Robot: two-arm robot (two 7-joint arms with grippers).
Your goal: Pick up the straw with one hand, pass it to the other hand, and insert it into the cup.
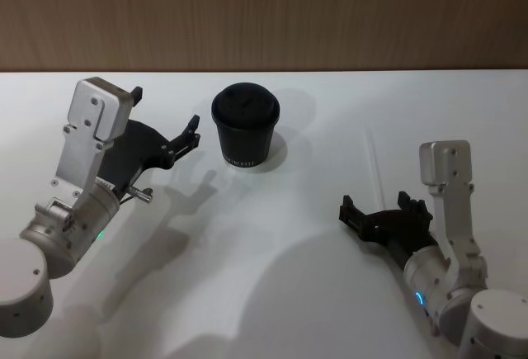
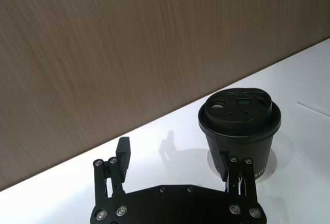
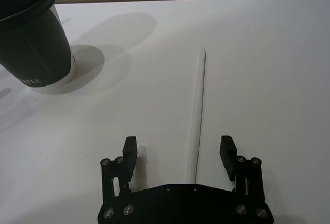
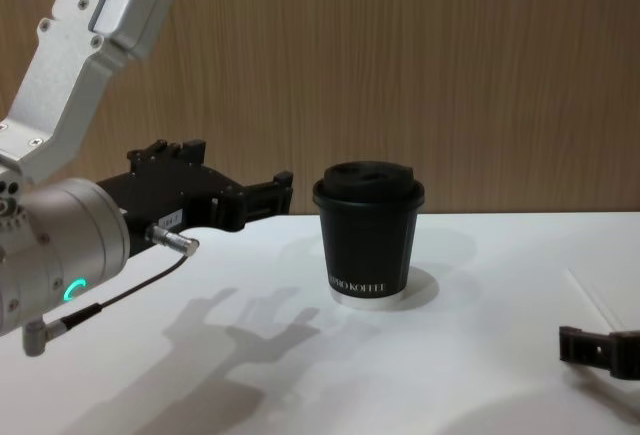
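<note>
My right gripper should hold the straw by its end (image 1: 381, 204). Then the straw's middle (image 1: 374, 165) stays free for my left gripper to take.
The black lidded cup (image 1: 246, 128) stands upright on the white table (image 1: 272, 276), just left of centre toward the back. The thin white straw (image 1: 374, 161) lies flat to the cup's right. My right gripper (image 1: 375, 204) hovers open at the straw's near end; in the right wrist view the straw (image 3: 199, 110) runs between its spread fingers (image 3: 130, 147) without touching them. Left of the cup, my left gripper (image 1: 165, 114) is raised and open, holding nothing. Its wrist view has the cup (image 2: 240, 126) just beyond one finger (image 2: 225, 160). From the chest, the cup (image 4: 368, 235) stands centre.
A brown wood-panel wall (image 1: 264, 12) runs along the table's far edge. A black cable with a metal plug (image 4: 172, 240) hangs from my left wrist. Bare white tabletop lies in front of the cup, between the arms.
</note>
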